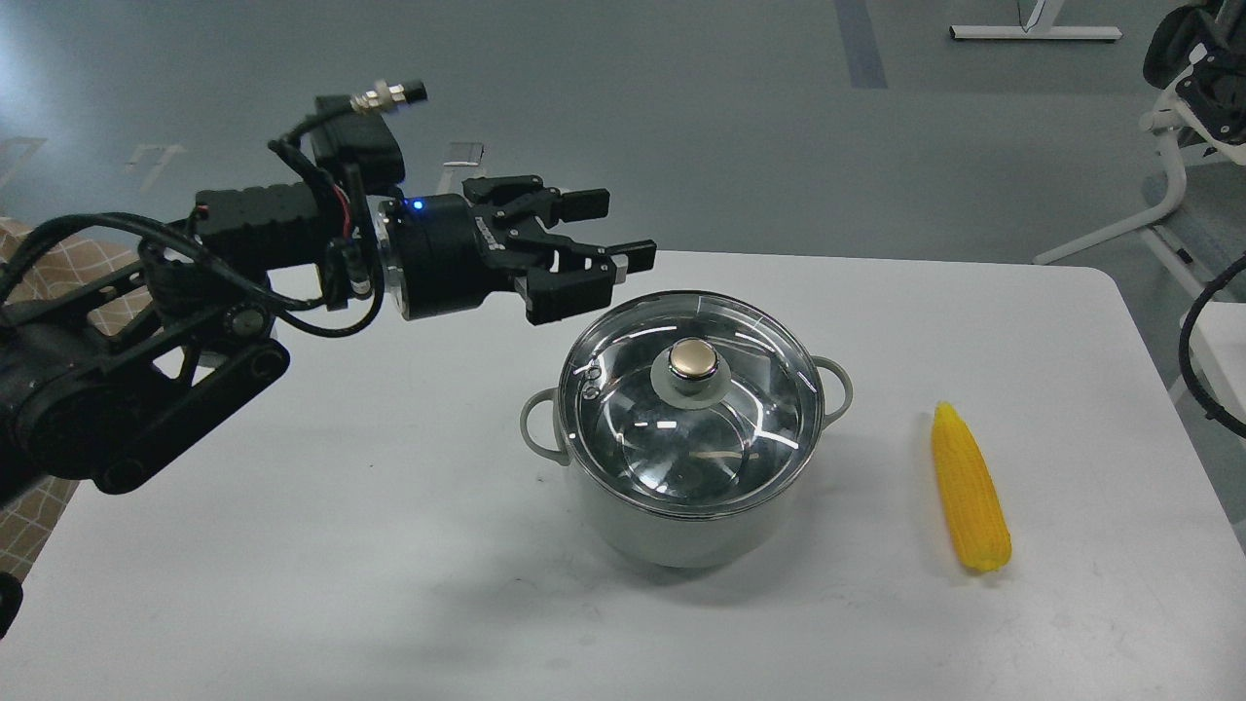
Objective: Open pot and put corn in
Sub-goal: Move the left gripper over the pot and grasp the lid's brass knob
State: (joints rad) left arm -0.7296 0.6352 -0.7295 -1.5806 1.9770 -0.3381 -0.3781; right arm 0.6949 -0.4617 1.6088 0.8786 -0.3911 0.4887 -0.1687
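Observation:
The glass lid will next be picked up by its brass-coloured knob (693, 360) with my left gripper, to open the pot for the corn (969, 501).
The pale grey-white pot (672, 537) stands at the middle of the white table (321, 506). Its glass lid (638, 433) with the brass-coloured knob (693, 360) sits shut on it. The yellow corn (969, 501) lies on the table to the pot's right, tapered end pointing away from me. My left gripper (615, 230) is open and empty; it hovers just above and behind the lid's far-left rim, pointing right. A dark part of my right arm (1199, 68) shows at the top right corner, off the table; its fingers cannot be made out.
The pot's two loop handles stick out left (533, 428) and right (839, 385). A white chair or stand frame (1158, 185) is on the floor beyond the table's right corner. A black cable (1190, 350) hangs at the right edge.

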